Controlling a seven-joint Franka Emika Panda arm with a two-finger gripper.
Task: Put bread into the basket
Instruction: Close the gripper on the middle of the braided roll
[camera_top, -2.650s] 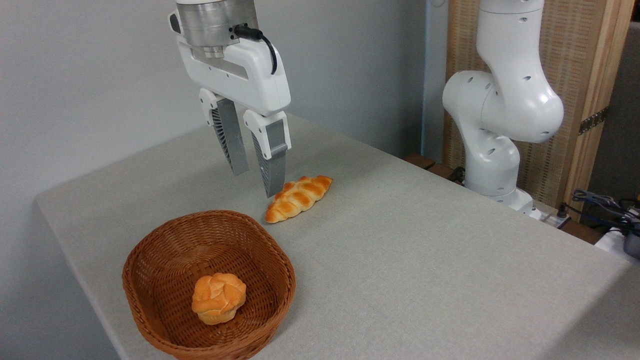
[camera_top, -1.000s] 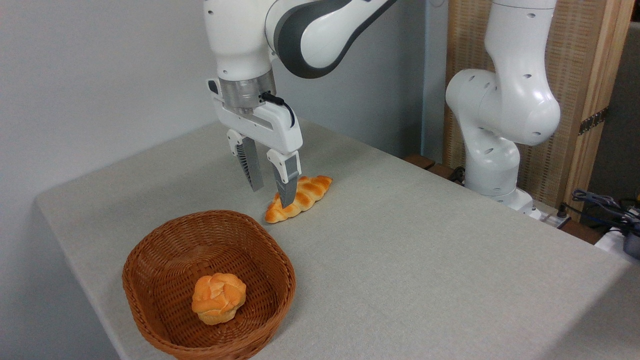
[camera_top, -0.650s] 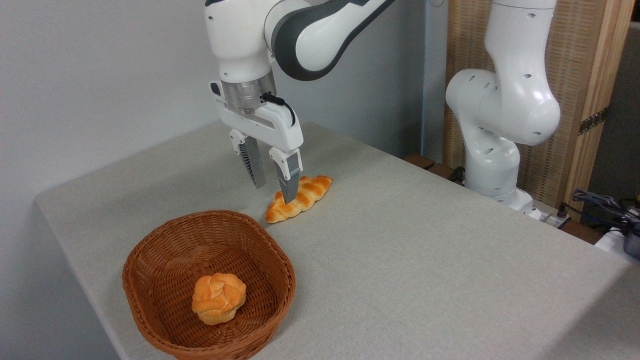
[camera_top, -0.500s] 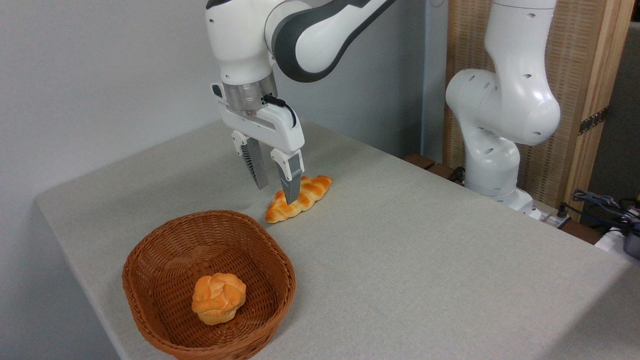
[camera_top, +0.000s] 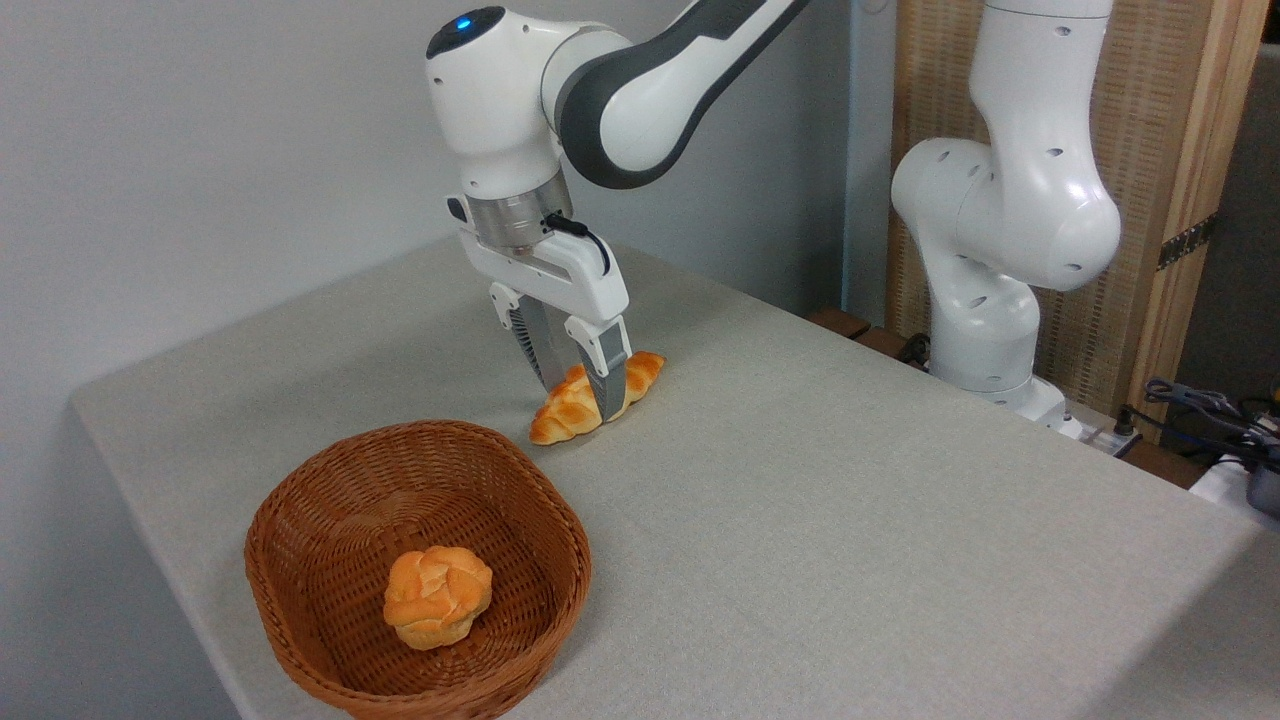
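I should next grab the braided loaf by its middle (camera_top: 581, 394), and then I should put the loaf into the wicker basket beside the bun.
The bread (camera_top: 560, 414), a long golden braided loaf, lies flat on the grey table just beyond the basket's far rim. My gripper (camera_top: 582, 399) has come down over the loaf's middle, open, with one finger on each side and the tips close to the tabletop. The near finger hides part of the loaf's middle, and I cannot tell whether the pads touch it. The basket (camera_top: 432, 431), round brown wicker with low sides, sits at the front left, apart from the loaf.
A small round knotted bun (camera_top: 437, 597) lies inside the basket. The arm's white base (camera_top: 990, 250) stands at the table's far right edge. The table's left edge (camera_top: 130, 470) runs close by the basket. Cables and clutter (camera_top: 1215, 420) lie off the table at right.
The gripper has moved down and slightly right from above the loaf until its open fingers straddle it. The bread, basket and bun have not moved.
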